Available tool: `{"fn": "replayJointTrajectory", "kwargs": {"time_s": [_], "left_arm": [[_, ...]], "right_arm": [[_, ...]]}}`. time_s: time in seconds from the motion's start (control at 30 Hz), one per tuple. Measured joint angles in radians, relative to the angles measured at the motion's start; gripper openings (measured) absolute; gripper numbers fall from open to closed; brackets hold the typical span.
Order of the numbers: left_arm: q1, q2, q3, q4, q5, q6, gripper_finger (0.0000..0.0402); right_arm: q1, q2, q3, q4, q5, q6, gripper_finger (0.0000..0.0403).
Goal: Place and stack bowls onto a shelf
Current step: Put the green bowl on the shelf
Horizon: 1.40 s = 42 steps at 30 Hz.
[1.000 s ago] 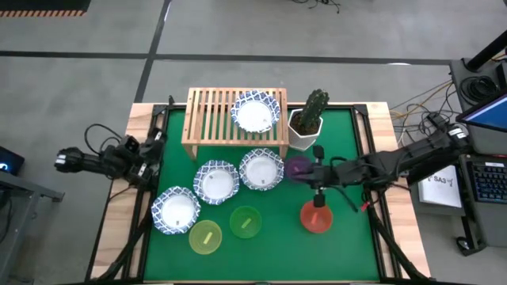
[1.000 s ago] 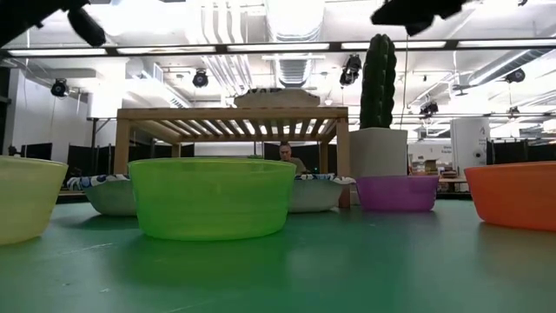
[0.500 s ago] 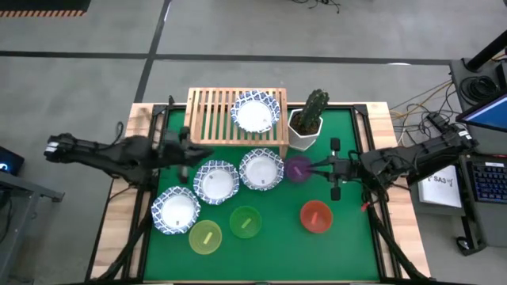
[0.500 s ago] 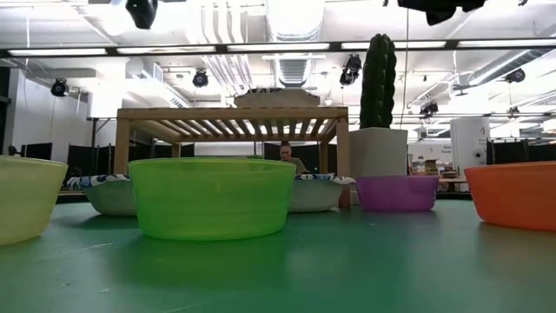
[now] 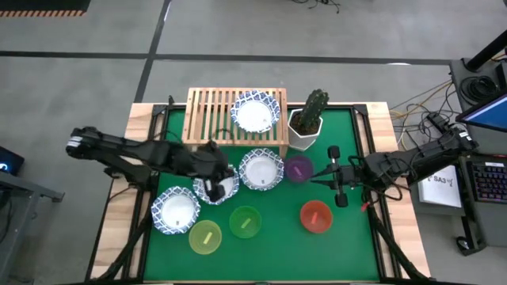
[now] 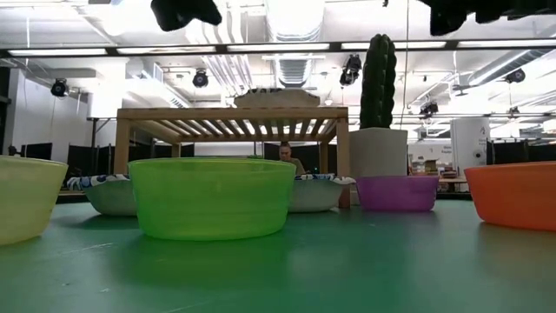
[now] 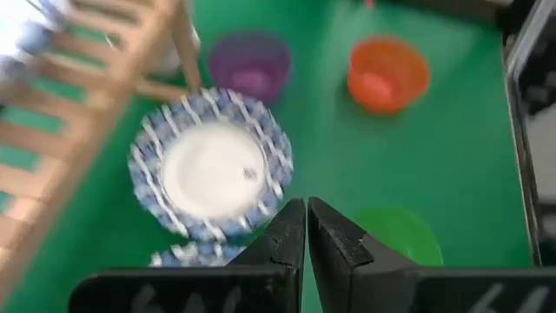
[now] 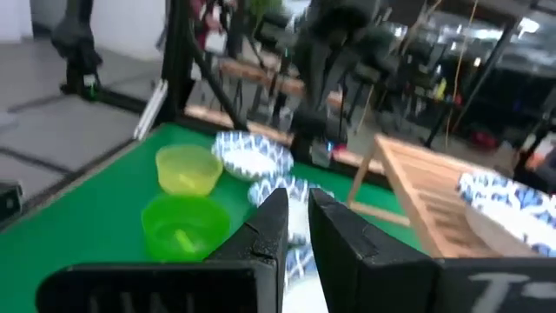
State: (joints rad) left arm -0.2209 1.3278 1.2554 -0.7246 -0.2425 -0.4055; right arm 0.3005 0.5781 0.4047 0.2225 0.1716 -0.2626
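I need to grab the green bowl by its rim (image 5: 245, 207) (image 7: 391, 209) with my left gripper next, to move the bowl onto the bare slats of the wooden shelf.
The wooden shelf (image 5: 236, 115) stands at the table's far side with one white blue-rimmed bowl (image 5: 255, 111) resting on its slatted top. Three more white bowls (image 5: 261, 169) (image 5: 207, 184) (image 5: 176, 210) sit on the green mat. The purple (image 5: 298, 168), red (image 5: 316, 216), green (image 5: 245, 222) and yellow (image 5: 206, 237) bowls sit nearer. My left gripper (image 5: 222, 178) hovers shut above the middle white bowl, high over the table in the low view (image 6: 185, 12). My right gripper (image 5: 318, 177) is shut and in the air, right of the purple bowl.
A white pot with a green cactus (image 5: 307, 123) stands right of the shelf, close to the purple bowl. The shelf's left part (image 5: 210, 115) is bare. A strip of bare mat (image 5: 348, 226) lies along the table's right side.
My left gripper has swung from the table's left edge toward the right and now hangs over the middle white bowl. My right gripper has drawn back from above the purple and red bowls toward the table's right edge. No bowl has moved.
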Motion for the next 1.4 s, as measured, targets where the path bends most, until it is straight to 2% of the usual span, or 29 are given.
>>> {"fn": "replayJointTrajectory", "kwargs": {"time_s": [0.17, 0.33, 0.43, 0.57, 0.8, 0.93, 1.1, 1.4], "left_arm": [[-0.037, 0.132, 0.08, -0.07, 0.05, -0.052, 0.0], [-0.067, 0.255, 0.146, -0.092, 0.052, -0.06, 0.0003], [-0.069, 0.321, 0.18, -0.15, 0.052, -0.064, 0.0018], [-0.069, 0.4, 0.213, -0.206, 0.052, -0.073, 0.0057], [-0.084, 0.502, 0.21, -0.237, 0.073, -0.057, 0.0156], [-0.093, 0.541, 0.21, -0.226, 0.11, -0.006, 0.0189], [-0.093, 0.588, 0.21, -0.184, 0.124, 0.001, 0.0189], [-0.093, 0.652, 0.209, -0.151, 0.124, 0.015, 0.0157]], "right_arm": [[0.0, -0.023, -0.011, -0.017, -0.025, 0.026, 0.0038], [0.0, -0.04, -0.029, -0.034, -0.024, 0.033, 0.0038], [0.0, -0.042, -0.033, -0.03, -0.023, 0.029, 0.0038], [0.0, -0.048, -0.03, -0.038, -0.023, 0.031, 0.0038], [0.0, -0.048, -0.026, -0.044, -0.023, 0.034, 0.0038], [0.0, -0.048, -0.026, -0.054, -0.022, 0.042, 0.0038], [0.0, -0.047, -0.026, -0.055, -0.017, 0.054, 0.0038], [0.0, -0.047, -0.03, -0.07, -0.014, 0.071, 0.0038]]}}
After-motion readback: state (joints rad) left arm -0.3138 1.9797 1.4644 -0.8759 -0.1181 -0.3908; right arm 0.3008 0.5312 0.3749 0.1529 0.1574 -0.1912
